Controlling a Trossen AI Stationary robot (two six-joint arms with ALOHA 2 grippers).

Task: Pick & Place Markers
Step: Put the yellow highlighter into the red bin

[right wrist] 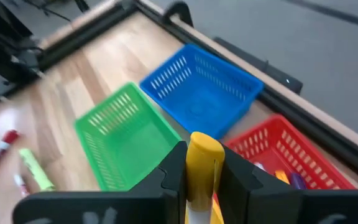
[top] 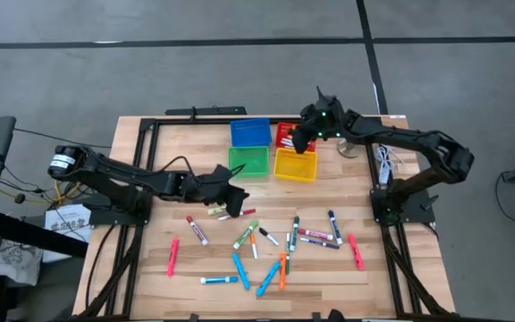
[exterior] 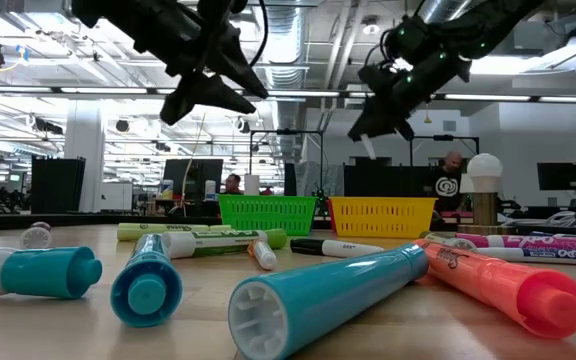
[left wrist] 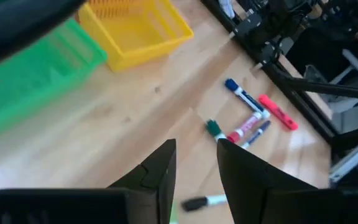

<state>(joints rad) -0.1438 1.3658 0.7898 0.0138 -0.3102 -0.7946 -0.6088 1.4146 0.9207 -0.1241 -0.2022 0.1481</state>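
I should lower the yellow-capped marker about 11 cm toward the red bin with my right gripper before releasing it, because the marker [right wrist: 204, 148] is still too high above the red bin's rim [right wrist: 253, 130].
Several markers [top: 275, 243] with caps of many colours lie flat and scattered on the near half of the wooden table; in the low view they show close up [exterior: 318, 300]. My left gripper [top: 231, 192] hovers open above the table's middle, just behind the scatter, holding nothing; in its wrist view [left wrist: 194, 163] the markers lie beyond its fingers. My right gripper [top: 308, 139] hangs over the bins at the far side, shut on a yellow-capped marker [right wrist: 204, 155]. My right gripper pinches the yellow-capped marker between its two fingers [right wrist: 173, 171], by the cap [right wrist: 205, 148]. The marker sits across the fingers, white end hanging down, and is lifted clear above the bins. Its rear part is hidden by the gripper.
Four small bins sit together at the far middle: blue [top: 249, 132], green [top: 249, 161], yellow [top: 295, 165] and red [top: 286, 134], the red one with markers inside. A dark frame runs along the table edges [top: 150, 125]. People and desks show in the room behind.
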